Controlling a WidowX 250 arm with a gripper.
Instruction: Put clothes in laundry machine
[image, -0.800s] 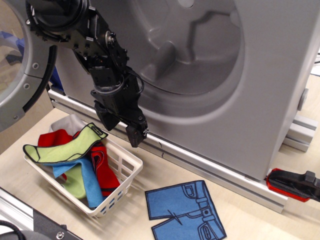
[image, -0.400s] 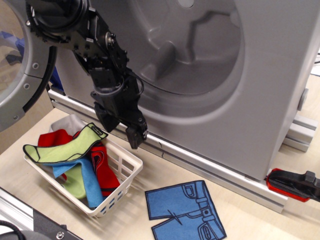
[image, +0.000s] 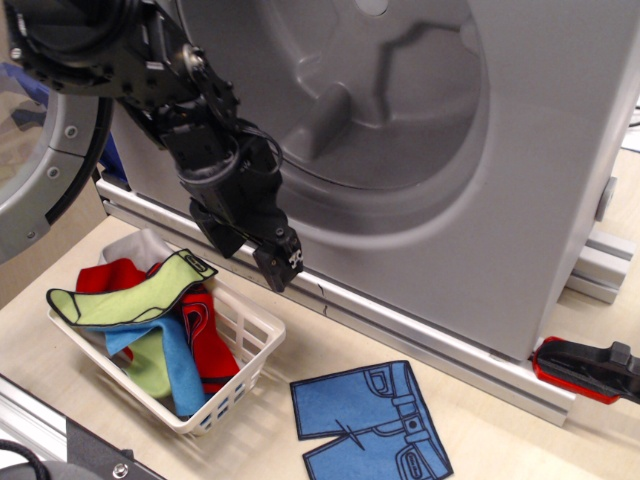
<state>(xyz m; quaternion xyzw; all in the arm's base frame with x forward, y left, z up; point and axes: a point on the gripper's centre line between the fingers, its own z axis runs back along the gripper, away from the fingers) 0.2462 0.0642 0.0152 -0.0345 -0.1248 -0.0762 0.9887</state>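
The clothes should go into the laundry machine as one whole pile, so my gripper will next grab them by their bunched middle (image: 168, 315).
The clothes (image: 150, 310) are a pile of lime green, blue, red and light grey felt garments lying in a small white lattice basket (image: 250, 335) at the lower left. The laundry machine (image: 540, 180) is large and grey, with its round drum opening (image: 380, 110) uncovered behind the arm. My black gripper (image: 256, 254) hangs just above the basket's far right rim, in front of the machine's lower front panel. Its jaws stand apart with nothing between them.
A flat blue shorts cut-out (image: 368, 420) lies on the table in front of the machine. The machine's round door (image: 50, 150) stands swung out at the left. A red and black tool (image: 590, 368) lies at the right edge. An aluminium rail (image: 50, 430) crosses the lower left corner.
The arm's upper part has swung slightly to the left and the gripper has risen a little, still above the basket's rim. The clothes have not moved.
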